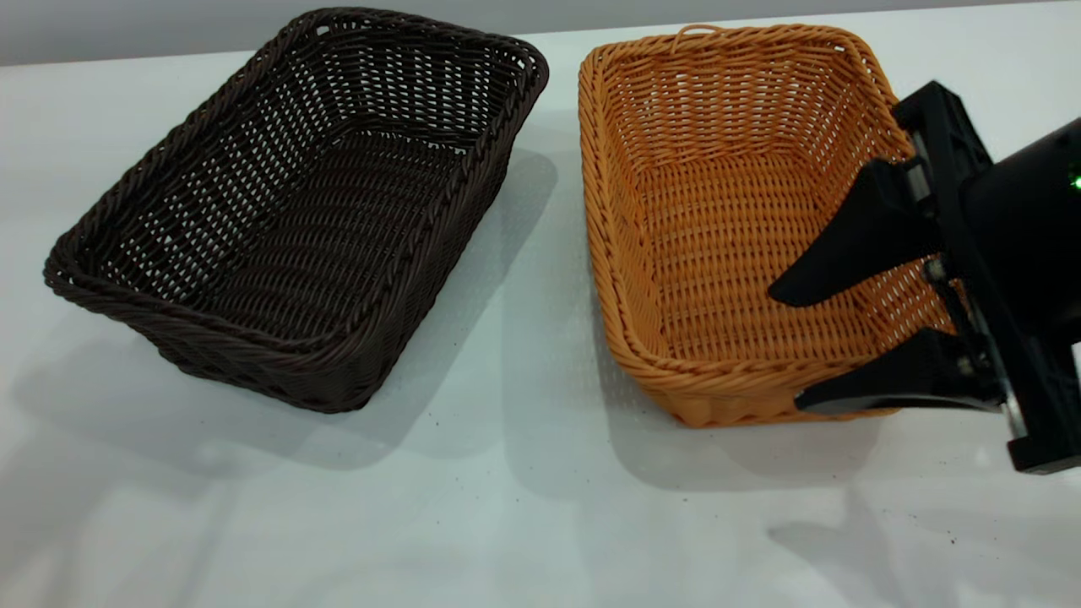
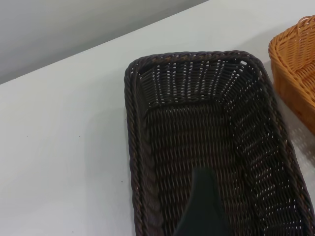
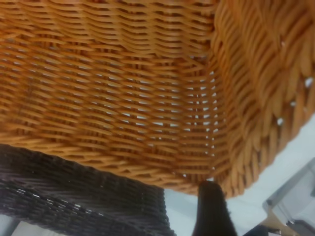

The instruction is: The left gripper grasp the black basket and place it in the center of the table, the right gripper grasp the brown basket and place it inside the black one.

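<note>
The robot's right finger stops above the brown basket's corner rim point(image 3: 238, 185) in the right wrist view. The right gripper should go lower first and only then close on the brown basket's rim.
The black basket point(image 1: 296, 211) sits on the white table point(image 1: 524, 507) at the left, angled. The brown basket point(image 1: 726, 219) stands beside it at the right, a narrow gap between them. My right gripper point(image 1: 785, 350) is open at the brown basket's near right corner, one finger inside and the other outside the front rim. In the right wrist view the brown basket's weave point(image 3: 123, 98) fills the frame, with the black basket point(image 3: 74, 201) beyond. My left gripper point(image 2: 202, 209) shows only in the left wrist view, as a dark shape over the inside of the black basket point(image 2: 197, 128).
A grey wall runs behind the table's far edge point(image 1: 127, 34). Bare white tabletop lies in front of both baskets. The brown basket's corner point(image 2: 295, 69) shows in the left wrist view.
</note>
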You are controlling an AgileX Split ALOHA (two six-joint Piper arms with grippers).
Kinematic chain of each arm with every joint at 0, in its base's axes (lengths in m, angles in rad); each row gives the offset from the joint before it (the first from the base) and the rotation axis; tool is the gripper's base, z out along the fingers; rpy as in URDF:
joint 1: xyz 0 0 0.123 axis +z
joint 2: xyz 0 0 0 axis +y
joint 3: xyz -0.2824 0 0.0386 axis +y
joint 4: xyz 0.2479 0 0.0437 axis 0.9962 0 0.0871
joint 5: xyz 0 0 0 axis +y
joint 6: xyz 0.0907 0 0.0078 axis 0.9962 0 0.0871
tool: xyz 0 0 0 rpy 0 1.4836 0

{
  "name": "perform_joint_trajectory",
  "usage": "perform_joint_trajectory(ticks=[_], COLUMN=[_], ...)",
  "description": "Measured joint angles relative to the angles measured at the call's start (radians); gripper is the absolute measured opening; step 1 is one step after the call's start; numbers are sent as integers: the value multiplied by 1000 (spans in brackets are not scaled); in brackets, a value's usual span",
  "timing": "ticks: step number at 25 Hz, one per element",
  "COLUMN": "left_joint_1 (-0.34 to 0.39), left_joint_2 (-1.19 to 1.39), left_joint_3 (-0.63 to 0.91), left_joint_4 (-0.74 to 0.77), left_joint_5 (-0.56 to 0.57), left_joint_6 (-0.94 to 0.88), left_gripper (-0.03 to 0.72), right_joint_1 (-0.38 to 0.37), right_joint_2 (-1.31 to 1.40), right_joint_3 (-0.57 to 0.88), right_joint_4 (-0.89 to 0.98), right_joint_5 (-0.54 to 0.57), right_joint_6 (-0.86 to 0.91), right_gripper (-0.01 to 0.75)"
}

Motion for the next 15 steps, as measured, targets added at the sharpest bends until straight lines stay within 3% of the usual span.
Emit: perform_joint_trajectory(ticks=[5,15], left_joint_1=[0,0], left_joint_2=[0,0], left_joint_3=[0,0], left_joint_4=[0,0], left_joint_5=[0,0], left_joint_6=[0,0], left_gripper=[477,477], right_joint_1=[0,0], right_joint_2=[38,126], right_joint_3=[0,-1], right_joint_4=[101,104], right_joint_5=[26,50], right_joint_6=[-114,-217], right_gripper=[437,437])
